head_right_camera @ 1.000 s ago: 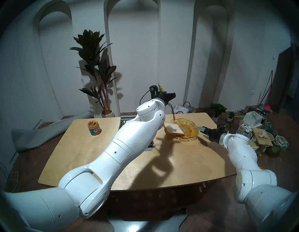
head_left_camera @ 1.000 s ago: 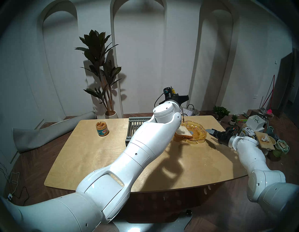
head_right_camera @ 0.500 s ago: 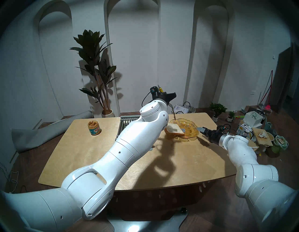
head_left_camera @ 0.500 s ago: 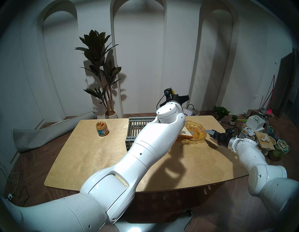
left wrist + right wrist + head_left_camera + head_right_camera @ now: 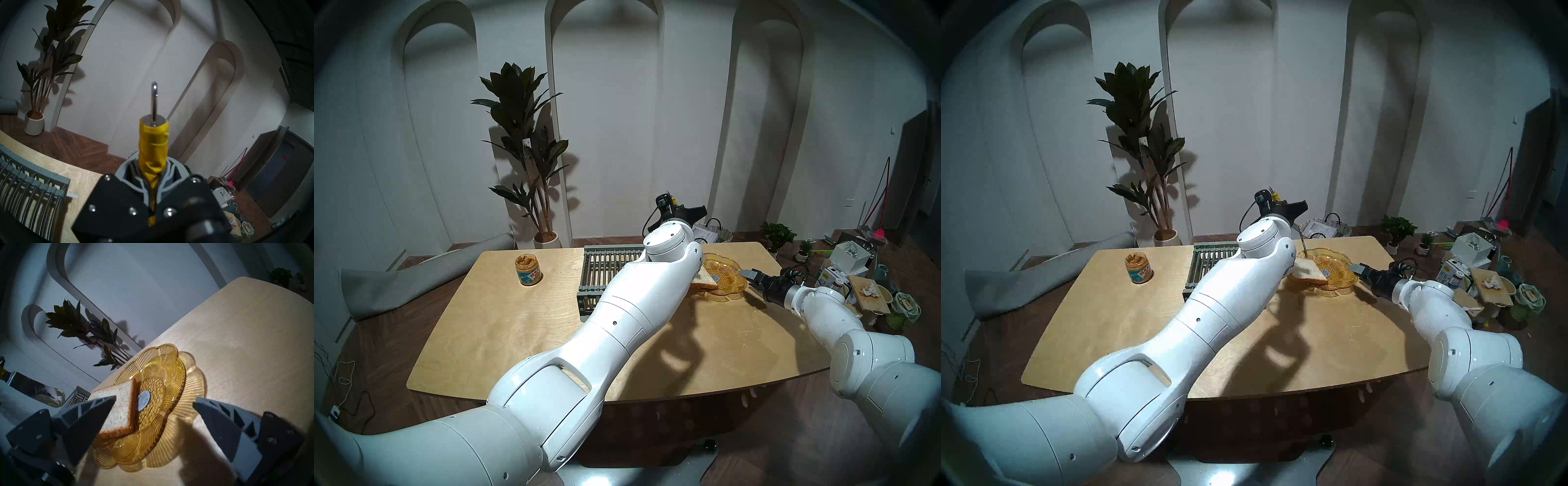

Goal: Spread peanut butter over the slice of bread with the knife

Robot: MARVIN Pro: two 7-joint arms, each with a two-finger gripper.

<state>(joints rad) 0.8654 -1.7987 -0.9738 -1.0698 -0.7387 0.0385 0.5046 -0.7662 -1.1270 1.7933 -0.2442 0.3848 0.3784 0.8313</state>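
My right gripper should next grab the dish by its bare rim opposite the bread, because the slice of bread covers the dish's other side.
My left gripper [image 5: 1294,207] [image 5: 152,171] is shut on the yellow handle of the knife [image 5: 153,140], high over the table's far side. The blade [image 5: 1302,242] hangs down to the far left rim of the amber glass dish [image 5: 1338,261] [image 5: 169,361]. Tan paste coats the blade tip [image 5: 51,399]. The slice of bread [image 5: 1309,269] [image 5: 707,280] [image 5: 119,402] leans tilted on the dish's left rim. My right gripper [image 5: 1356,268] [image 5: 746,273] [image 5: 154,400] is open at the dish's right rim. The open peanut butter jar [image 5: 527,269] stands far left.
A grey slatted rack [image 5: 605,268] [image 5: 25,195] lies left of the dish, partly under my left forearm. A wire basket [image 5: 1324,227] sits behind the table. Clutter and a small board [image 5: 867,292] crowd the floor to the right.
My left arm has shifted right and dropped slightly, bringing the blade lower at the dish's far rim. My right gripper has slid left, up to the dish's right rim.
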